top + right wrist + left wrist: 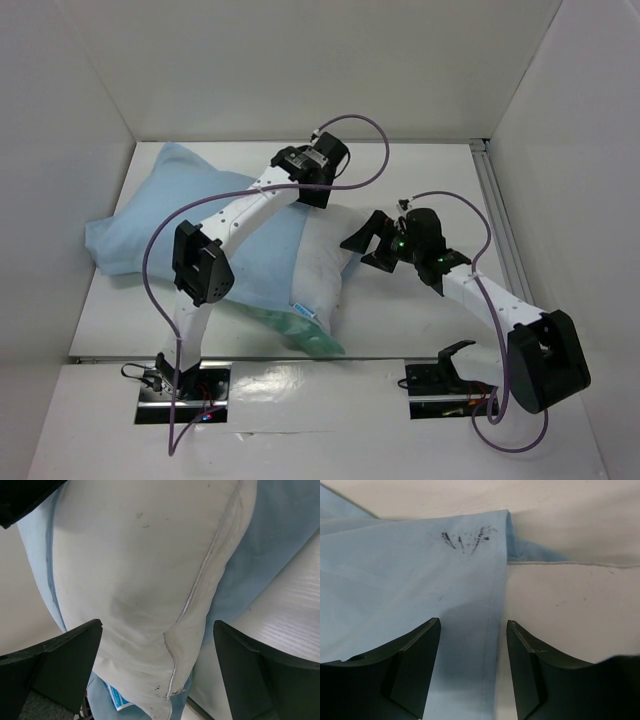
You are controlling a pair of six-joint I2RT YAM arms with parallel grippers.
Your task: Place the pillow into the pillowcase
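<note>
The left gripper isn't ready to close on the hem between its fingers and should lower first, because the fingers' shadow in the left wrist view shows the fingers above the cloth.
The pale blue pillowcase lies at the left of the table and covers most of the white pillow. The pillow's right end sticks out, with a blue-and-white label at its near edge. My left gripper is open and empty just above the pillowcase's hem, and its fingers straddle that hem. My right gripper is open and empty, and faces the bare pillow end between its fingers. Pillowcase cloth shows behind, and the label below.
White walls enclose the table on the left, back and right. A metal rail runs along the right side. A greenish fold of cloth hangs near the table's front edge. Purple cables loop above both arms.
</note>
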